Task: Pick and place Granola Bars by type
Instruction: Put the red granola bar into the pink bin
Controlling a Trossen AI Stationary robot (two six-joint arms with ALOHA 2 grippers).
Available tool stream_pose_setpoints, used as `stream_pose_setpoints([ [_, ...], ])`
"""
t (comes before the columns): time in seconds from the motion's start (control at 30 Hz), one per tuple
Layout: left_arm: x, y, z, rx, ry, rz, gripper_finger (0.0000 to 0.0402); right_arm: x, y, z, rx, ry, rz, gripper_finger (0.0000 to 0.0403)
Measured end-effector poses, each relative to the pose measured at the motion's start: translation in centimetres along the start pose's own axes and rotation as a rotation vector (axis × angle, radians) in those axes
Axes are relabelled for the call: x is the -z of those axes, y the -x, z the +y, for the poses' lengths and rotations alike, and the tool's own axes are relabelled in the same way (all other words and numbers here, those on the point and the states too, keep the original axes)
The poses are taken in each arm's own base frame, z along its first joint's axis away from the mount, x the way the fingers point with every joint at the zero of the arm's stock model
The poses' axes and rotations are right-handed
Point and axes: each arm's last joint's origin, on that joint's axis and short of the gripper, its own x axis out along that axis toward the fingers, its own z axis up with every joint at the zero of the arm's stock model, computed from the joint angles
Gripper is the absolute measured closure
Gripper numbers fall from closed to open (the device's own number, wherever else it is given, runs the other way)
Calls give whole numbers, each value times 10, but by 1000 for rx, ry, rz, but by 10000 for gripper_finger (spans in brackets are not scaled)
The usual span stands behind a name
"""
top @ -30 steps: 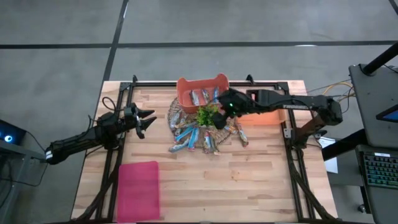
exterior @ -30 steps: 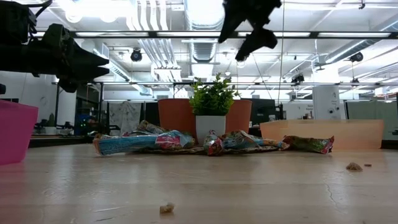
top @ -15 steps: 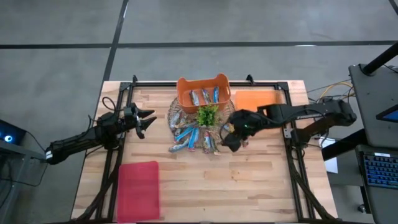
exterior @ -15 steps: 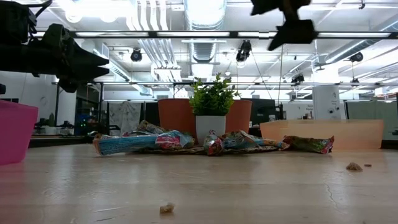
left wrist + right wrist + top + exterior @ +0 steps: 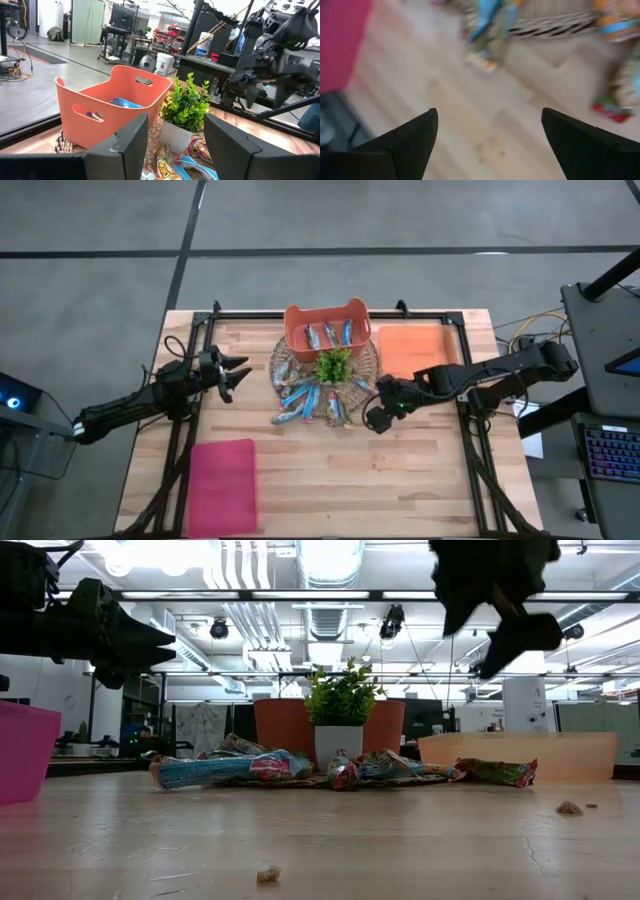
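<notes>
I should next use my right gripper to take the granola bar by its red end (image 5: 611, 113), so that I can sort it by type into the pink bin.
Several Granola Bars (image 5: 312, 402), blue ones and brownish ones, lie in a heap on a round woven mat (image 5: 283, 350) around a small potted plant (image 5: 333, 366). More blue bars lie in the orange bin (image 5: 325, 330) behind it. My right gripper (image 5: 377, 418) hangs open above the table just off the heap's near right side, pointing steeply down; the right wrist view shows bare wood between its fingers and bars (image 5: 490, 25) beyond them. My left gripper (image 5: 238, 373) waits open and level, left of the mat, with nothing in it.
A pink bin (image 5: 222, 485) stands at the near left. A second orange bin stands right of the first. Crumbs (image 5: 268, 875) dot the wood near the front. Bare wood lies between the heap and the near edge.
My right gripper has swung from above the orange bin and plant toward the table's near edge and a little right, coming down and rolling about its own axis. It has stayed open. The bars have not moved.
</notes>
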Motion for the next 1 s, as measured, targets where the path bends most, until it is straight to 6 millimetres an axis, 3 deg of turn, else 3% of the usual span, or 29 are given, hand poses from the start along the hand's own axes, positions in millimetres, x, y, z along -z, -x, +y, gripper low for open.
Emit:
stream_pose_setpoints([
  [0.3,0,0,0,0,0,0,228,2,-25,-31,225,-169,-238,58],
  [0.67,0,0,0,0,0,0,228,1,-52,-48,372,-254,-205,58],
  [1.0,0,0,0,0,0,0,228,1,-72,-54,455,-221,-164,61],
])
